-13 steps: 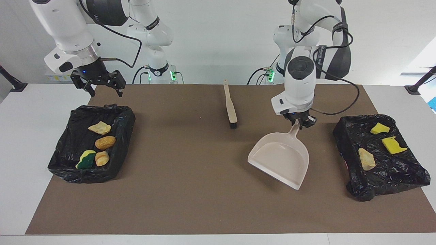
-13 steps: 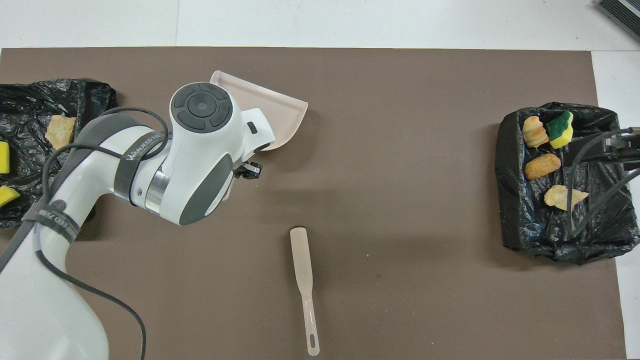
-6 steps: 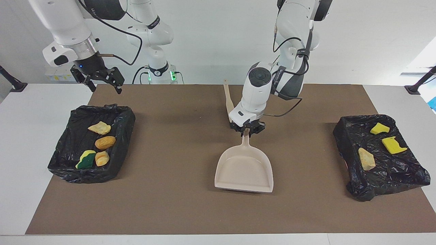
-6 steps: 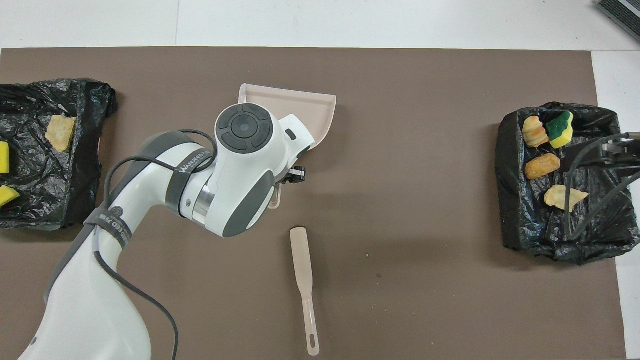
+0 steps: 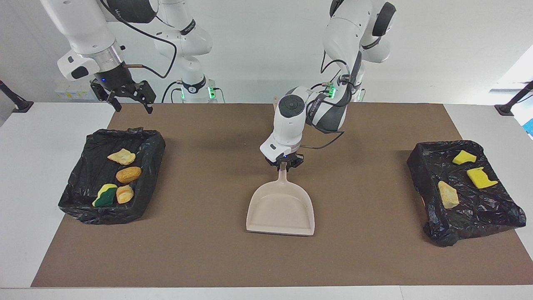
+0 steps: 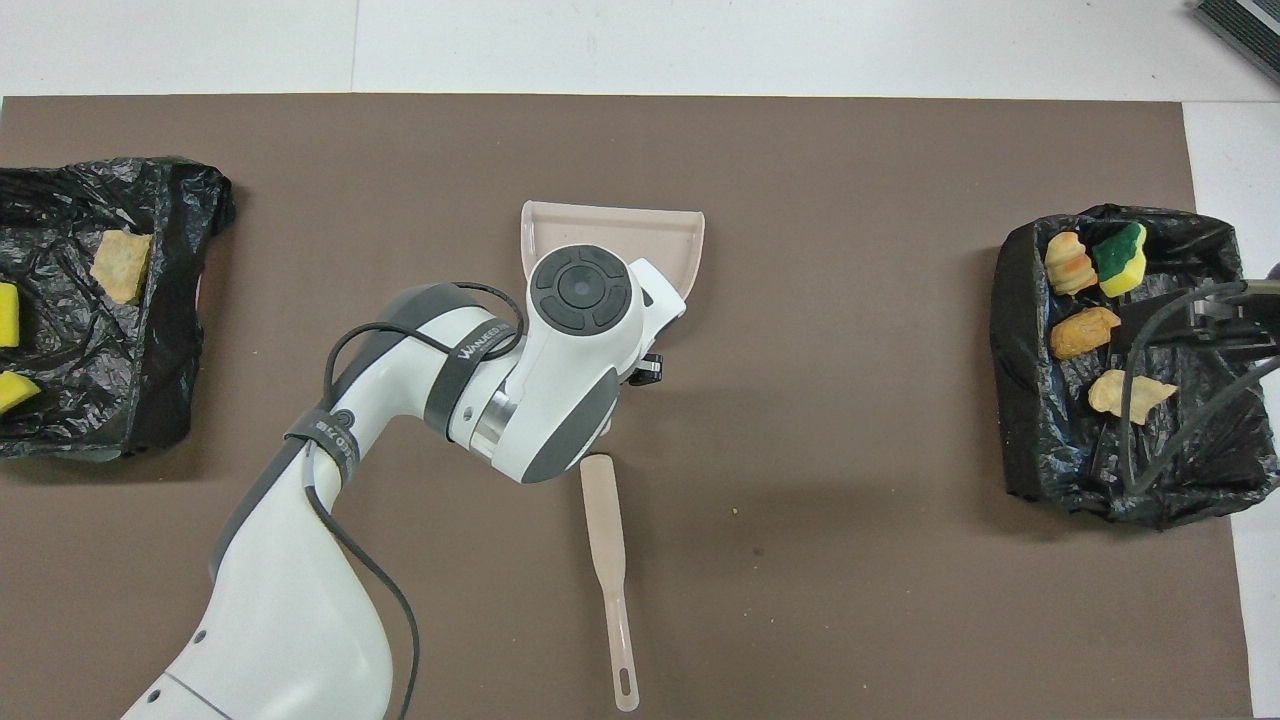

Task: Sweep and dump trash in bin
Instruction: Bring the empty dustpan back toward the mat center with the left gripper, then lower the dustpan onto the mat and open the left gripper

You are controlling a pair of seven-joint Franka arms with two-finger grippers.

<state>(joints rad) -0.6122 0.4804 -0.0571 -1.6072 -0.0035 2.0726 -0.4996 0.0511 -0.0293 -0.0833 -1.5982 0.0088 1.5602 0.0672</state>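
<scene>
The beige dustpan (image 6: 618, 230) is low and level on the brown mat, so my left gripper needs to let go of the dustpan.
My left gripper (image 5: 284, 163) is shut on the handle of the beige dustpan (image 5: 281, 208), which lies low and level on the brown mat at mid table, mouth away from the robots; it shows empty in the overhead view (image 6: 610, 220). The trash lies in two black-lined bins. One bin (image 5: 79, 208) at the right arm's end holds a tan scrap (image 5: 121, 156), an orange lump (image 5: 128, 174), a green-backed sponge (image 5: 105, 195) and a bread lump (image 5: 125, 193). The other bin (image 5: 470, 233) holds two yellow sponges (image 5: 463, 157) and a tan scrap (image 5: 448, 194). My right gripper (image 5: 128, 100) is open and empty, raised over the first bin.
The beige brush (image 6: 605, 530) lies on the mat nearer to the robots than the dustpan, partly under my left arm. The brown mat (image 5: 200, 258) covers most of the white table.
My left arm has carried the dustpan from beside the left arm's end bin to the middle of the mat and turned it level. My right gripper has shifted only slightly.
</scene>
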